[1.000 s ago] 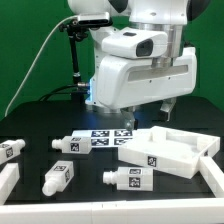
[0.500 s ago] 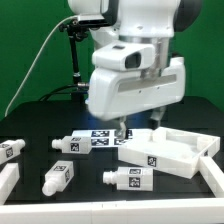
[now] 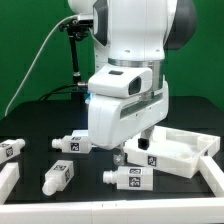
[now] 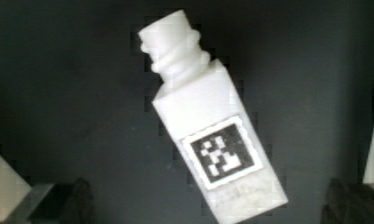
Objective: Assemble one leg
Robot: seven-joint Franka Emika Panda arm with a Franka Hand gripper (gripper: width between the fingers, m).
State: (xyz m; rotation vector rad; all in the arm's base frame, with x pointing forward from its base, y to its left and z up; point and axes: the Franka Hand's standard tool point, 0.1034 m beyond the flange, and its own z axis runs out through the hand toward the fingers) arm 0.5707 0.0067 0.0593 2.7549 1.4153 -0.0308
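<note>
Black ground shows between my fingers and the white leg's body in the wrist view, so closing now would miss. My gripper should move down about 5 cm first, then close on it.
A white leg with a ribbed stub end and a black-and-white tag lies on the black table, between and below my fingers in the wrist view. In the exterior view it is probably the front leg. My gripper is open and empty, low over the table just behind that leg. In the wrist view, the gripper shows only dark fingertips at the picture's corners, clear of the leg. Three more legs lie at the exterior view's left: one, one, and one.
The large white tray-like tabletop lies at the exterior view's right, close beside my gripper. White rails border the table's front corners. A black stand with a cable rises at the back. The marker board is hidden behind my hand.
The arm has come forward and down, from above the marker board to low over the table by the front leg. The parts have not moved.
</note>
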